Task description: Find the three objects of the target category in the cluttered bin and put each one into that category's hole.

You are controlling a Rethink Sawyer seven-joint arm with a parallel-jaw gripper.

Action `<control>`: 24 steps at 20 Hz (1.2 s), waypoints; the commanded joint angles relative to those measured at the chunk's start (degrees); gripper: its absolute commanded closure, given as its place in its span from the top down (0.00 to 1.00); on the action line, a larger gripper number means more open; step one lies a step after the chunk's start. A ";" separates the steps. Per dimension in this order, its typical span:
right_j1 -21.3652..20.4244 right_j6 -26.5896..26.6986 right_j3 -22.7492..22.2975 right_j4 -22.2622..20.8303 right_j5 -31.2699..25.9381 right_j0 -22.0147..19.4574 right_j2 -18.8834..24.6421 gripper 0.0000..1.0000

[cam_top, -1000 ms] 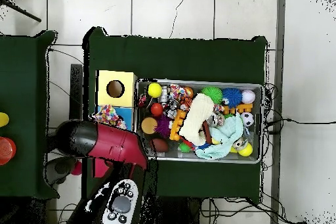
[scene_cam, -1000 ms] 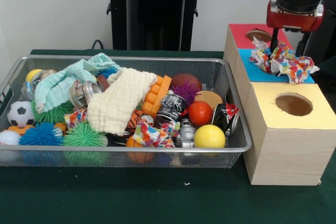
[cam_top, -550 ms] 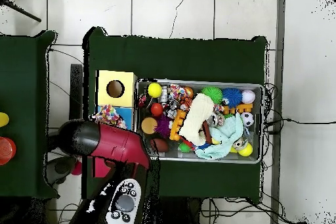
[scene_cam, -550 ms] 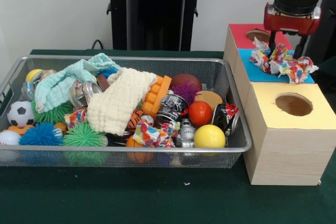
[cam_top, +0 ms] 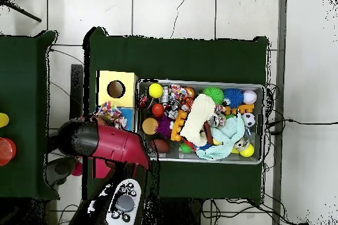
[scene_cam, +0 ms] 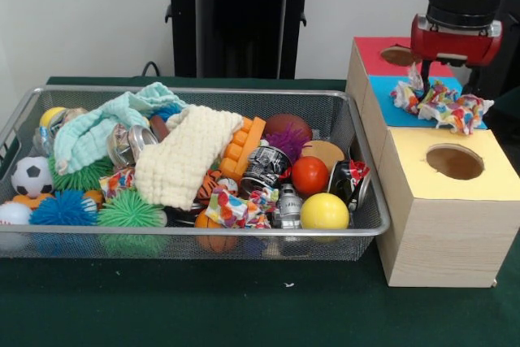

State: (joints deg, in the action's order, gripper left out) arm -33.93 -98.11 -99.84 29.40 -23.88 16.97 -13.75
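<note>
My gripper grabs the confetti-patterned cloth by its bunched middle (scene_cam: 444, 95) next, where the cloth's folds stand up.
A crumpled multicoloured cloth (scene_cam: 443, 103) lies on the blue middle section (scene_cam: 387, 111) of the wooden hole box, covering its hole. My gripper (scene_cam: 448, 79) hangs straight above the cloth, open, with its fingers coming down on either side of the cloth's top. In the overhead view the same cloth (cam_top: 111, 113) shows at the edge of my red arm (cam_top: 105, 142), which hides the gripper. Cloths in the wire bin (scene_cam: 195, 233) include a cream knit one (scene_cam: 183, 156), a mint one (scene_cam: 101, 127) and a small patterned one (scene_cam: 236, 209).
The box also has a red section with a hole (scene_cam: 400, 54) at the back and a yellow section with an uncovered hole (scene_cam: 455, 162) in front. The bin holds spiky balls, smooth balls, crushed cans and an orange brick. A black stand rises behind the bin.
My gripper has come down a little onto the multicoloured cloth. The cloth is still crumpled on the blue section. The bin's contents have not moved.
</note>
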 commanded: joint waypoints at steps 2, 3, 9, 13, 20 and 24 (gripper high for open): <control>1.99 -10.62 -2.29 -1.52 5.01 -1.15 3.96 0.00; 2.08 -10.30 -2.05 -1.82 4.98 -1.10 3.86 0.00; 2.56 -10.06 -0.61 -2.31 3.08 -0.45 2.83 0.00; 2.62 -10.14 -0.27 -2.42 2.66 -0.10 2.45 0.00; -0.71 -9.30 7.21 -5.72 -2.39 3.61 -4.81 0.00; -1.62 -7.84 10.00 -7.51 -2.02 3.36 -6.03 0.00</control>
State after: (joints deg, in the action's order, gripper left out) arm -34.04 -98.11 -96.35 25.05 -23.35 20.84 -17.90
